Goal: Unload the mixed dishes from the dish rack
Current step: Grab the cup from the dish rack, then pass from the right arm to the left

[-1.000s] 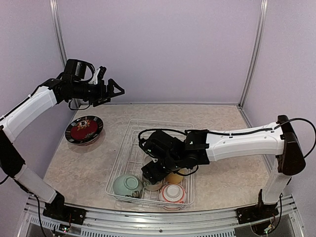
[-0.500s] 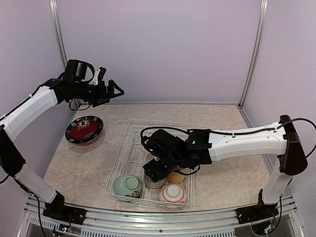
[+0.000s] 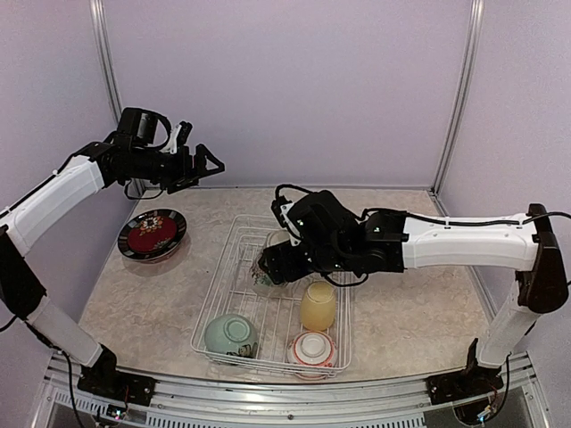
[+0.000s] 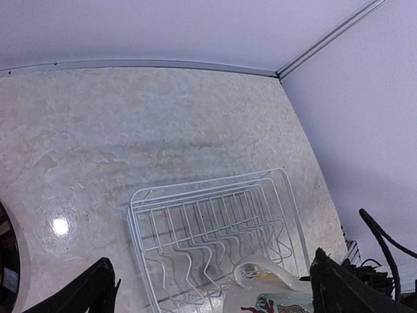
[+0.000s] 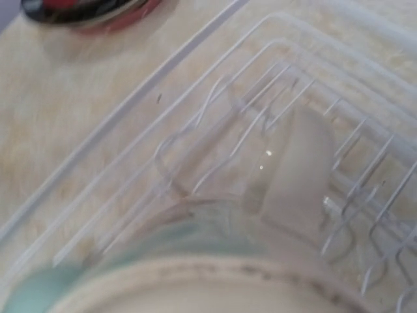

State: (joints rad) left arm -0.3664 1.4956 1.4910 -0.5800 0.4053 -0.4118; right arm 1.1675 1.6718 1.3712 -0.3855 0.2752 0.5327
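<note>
Next, my left gripper grabs the tall white patterned mug by its rim end [image 3: 259, 280] [image 4: 234, 302], opposite my right gripper, and the mug's base stays free to set the mug upright.
My right gripper [image 3: 270, 264] is shut on the tall white patterned mug [image 3: 262, 273] and holds it over the middle of the white wire dish rack [image 3: 234, 234]. The lower part of the right wrist view is filled by the mug [image 5: 215, 261], its handle [image 5: 296, 169] pointing away over the rack wires [image 5: 130, 130]. A yellow cup [image 3: 317, 306], a pale-green bowl [image 3: 230, 335] and a red-and-white bowl [image 3: 312, 349] sit upside down at the rack's near end. My left gripper [image 3: 211, 163] hangs open high at the back left, empty. Its wrist view looks down on the rack [image 4: 140, 202] and the mug [image 4: 260, 297].
A red floral plate [image 3: 153, 234] with a dark rim lies on the table left of the rack; it also shows in the right wrist view as the plate [image 5: 85, 10]. Purple walls close the back and sides. The rack's far slots hold nothing.
My right gripper has risen from the rack's near end and moved back toward its middle, carrying the mug with it. The yellow cup is now uncovered. The left arm has not moved.
</note>
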